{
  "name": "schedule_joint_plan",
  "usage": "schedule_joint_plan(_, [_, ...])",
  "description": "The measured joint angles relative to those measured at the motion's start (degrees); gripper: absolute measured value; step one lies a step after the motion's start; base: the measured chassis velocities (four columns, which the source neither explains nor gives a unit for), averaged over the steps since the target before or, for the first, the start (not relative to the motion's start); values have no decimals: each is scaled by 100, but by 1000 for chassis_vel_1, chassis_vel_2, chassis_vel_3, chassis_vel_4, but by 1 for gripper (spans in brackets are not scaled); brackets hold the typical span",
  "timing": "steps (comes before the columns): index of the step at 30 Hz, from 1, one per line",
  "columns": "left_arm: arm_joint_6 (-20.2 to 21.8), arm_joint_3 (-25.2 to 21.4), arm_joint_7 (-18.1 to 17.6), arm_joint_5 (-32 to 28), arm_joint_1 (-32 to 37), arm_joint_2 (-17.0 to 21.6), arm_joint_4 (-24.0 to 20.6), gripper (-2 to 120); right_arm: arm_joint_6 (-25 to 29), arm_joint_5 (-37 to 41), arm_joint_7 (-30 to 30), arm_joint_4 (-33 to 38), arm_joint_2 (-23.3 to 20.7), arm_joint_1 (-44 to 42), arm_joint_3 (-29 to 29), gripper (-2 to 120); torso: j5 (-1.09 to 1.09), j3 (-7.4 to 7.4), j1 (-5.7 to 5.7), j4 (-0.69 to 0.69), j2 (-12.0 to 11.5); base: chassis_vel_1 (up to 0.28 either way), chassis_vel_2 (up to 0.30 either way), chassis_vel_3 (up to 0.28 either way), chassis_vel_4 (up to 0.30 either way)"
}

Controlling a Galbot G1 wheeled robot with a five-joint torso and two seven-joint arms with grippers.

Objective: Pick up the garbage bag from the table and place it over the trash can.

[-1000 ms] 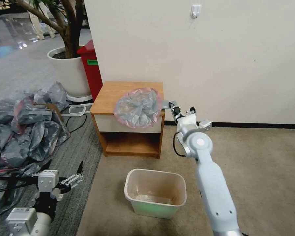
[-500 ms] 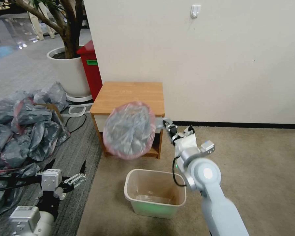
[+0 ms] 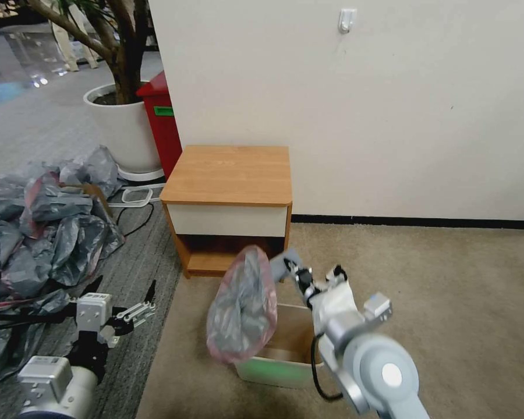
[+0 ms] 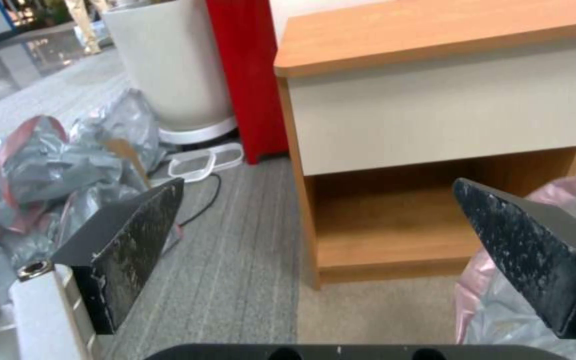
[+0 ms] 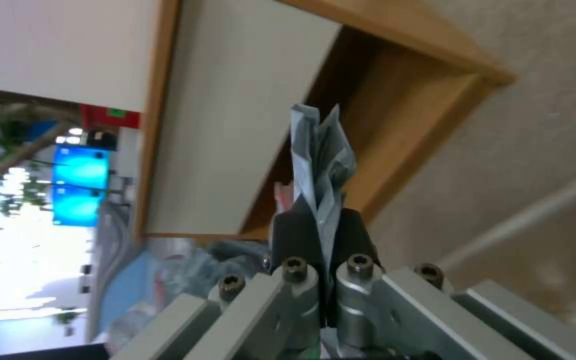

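The garbage bag's grey film (image 3: 242, 307) hangs slack, and its free pink-banded edge (image 3: 212, 322) stands out open, so my left gripper should pinch the bag by that edge next.
The garbage bag (image 3: 241, 305), translucent grey with a pink rim band, hangs off the table in the air. Its lower part covers the near left corner of the beige trash can (image 3: 279, 369) on the carpet. My right gripper (image 3: 293, 270) is shut on a folded grey edge of the bag (image 5: 321, 160), just above the can's back rim. The wooden table (image 3: 230, 174) stands behind with a bare top. My left gripper (image 3: 140, 308) is open and holds nothing, low at the left over the grey floor. Its fingers (image 4: 135, 245) stand wide apart facing the table (image 4: 435, 100), with the bag (image 4: 501, 310) beside one finger.
A big heap of grey and pink bags (image 3: 41, 221) covers the floor at left. A red bin (image 3: 160, 122) and a white plant pot (image 3: 122, 125) stand behind the table's left side. A cable (image 3: 135, 218) runs on the floor. Open carpet lies to the right.
My right gripper has pulled the bag off the table top and carried it down and toward me, to the trash can. The left arm has barely shifted.
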Motion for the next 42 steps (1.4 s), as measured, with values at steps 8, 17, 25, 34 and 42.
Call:
schedule_joint_plan(8, [0,17,0,-8,-36,27,0,100,-20,-362,86,198,-82,-658,-94,0,0,0,0,0,0,0,0,0,0])
schedule_joint_plan(17, [0,33,-1,-23,-71,66,0,100,-151,-406,305,151,-245,-762,26,14,0,0,0,0,0,0,0,0,0])
schedule_joint_plan(25, [-2,44,-2,-69,-91,96,0,100,-173,-398,438,183,-292,-784,165,47,0,0,0,0,0,0,0,0,0])
schedule_joint_plan(34, [-3,84,-1,-81,-114,130,0,100,-140,-412,656,394,-317,-995,290,79,0,0,0,0,0,0,0,0,0])
schedule_joint_plan(42, [29,164,8,-100,-175,181,0,100,-131,-493,763,559,-323,-1137,430,100,-1,0,0,0,0,0,0,0,0])
